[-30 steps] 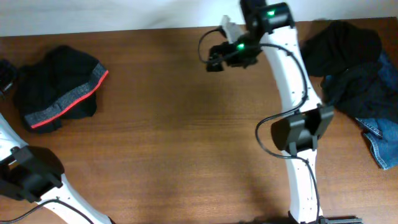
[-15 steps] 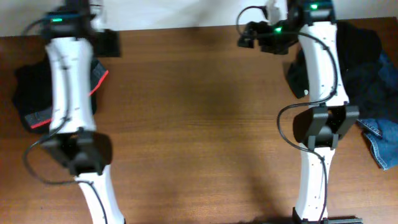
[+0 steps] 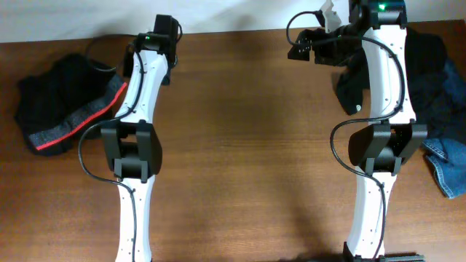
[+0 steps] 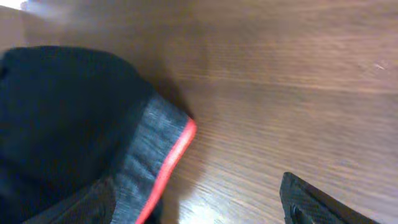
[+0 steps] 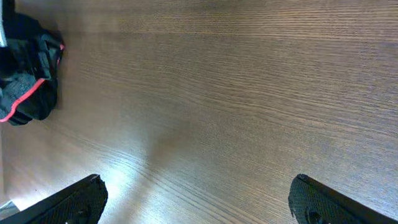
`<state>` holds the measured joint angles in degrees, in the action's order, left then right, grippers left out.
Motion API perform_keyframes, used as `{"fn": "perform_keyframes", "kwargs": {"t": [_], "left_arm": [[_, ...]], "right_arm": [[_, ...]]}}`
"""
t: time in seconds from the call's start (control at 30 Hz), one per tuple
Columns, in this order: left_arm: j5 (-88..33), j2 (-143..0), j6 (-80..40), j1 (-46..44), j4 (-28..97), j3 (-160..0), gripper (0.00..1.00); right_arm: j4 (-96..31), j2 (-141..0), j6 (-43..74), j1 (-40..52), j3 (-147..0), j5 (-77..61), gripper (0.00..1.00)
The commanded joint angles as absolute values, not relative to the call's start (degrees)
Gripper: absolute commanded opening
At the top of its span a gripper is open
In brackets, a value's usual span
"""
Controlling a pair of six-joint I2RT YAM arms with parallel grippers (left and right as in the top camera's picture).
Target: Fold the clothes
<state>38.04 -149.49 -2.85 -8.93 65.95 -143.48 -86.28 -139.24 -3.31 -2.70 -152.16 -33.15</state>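
I will next grab the grey waistband of the black trousers near the red edge with my left gripper to fold the cloth over.
Black trousers [image 3: 62, 102] with a grey waistband and a red edge lie bunched at the table's left. My left arm [image 3: 145, 80] stretches to the back just right of them. In the left wrist view the trousers [image 4: 62, 118] fill the left and my left gripper [image 4: 199, 214] is open and empty over bare wood beside the waistband [image 4: 146, 158]. A pile of dark clothes [image 3: 426, 73] with blue denim [image 3: 448, 171] lies at the right. My right gripper [image 3: 302, 49] is open and empty at the back, over bare wood [image 5: 202, 208].
The brown wooden table [image 3: 240, 145] runs between the two arms. Its back edge meets a white wall [image 3: 218, 14]. The right arm [image 3: 389, 80] partly covers the dark pile. The trousers show far off in the right wrist view [image 5: 28, 68].
My left arm has swung right, from over the trousers to just right of them. My right arm has shifted slightly right. No garment has moved.
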Motion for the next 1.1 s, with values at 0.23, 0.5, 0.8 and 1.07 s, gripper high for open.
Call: {"fn": "perform_keyframes", "kwargs": {"t": [0.23, 0.5, 0.8, 1.07], "left_arm": [[45.2, -156.5, -3.4, -4.8, 63.9, -144.0, 0.87], [48.0, -159.0, -3.4, -4.0, 63.4, -144.0, 0.87], [48.0, -162.3, -3.4, -1.9, 61.6, -144.0, 0.82], [47.4, -162.3, -3.9, -1.7, 60.4, -144.0, 0.33]], "right_arm": [[-86.8, -139.9, -4.3, -3.0, -151.9, -34.3, 0.99], [-86.8, -139.9, -4.3, -3.0, -151.9, -34.3, 0.99], [-86.7, -139.9, -4.3, -3.0, -151.9, -34.2, 0.99], [-86.0, -139.9, -4.3, -3.0, -151.9, -33.9, 0.99]]}}
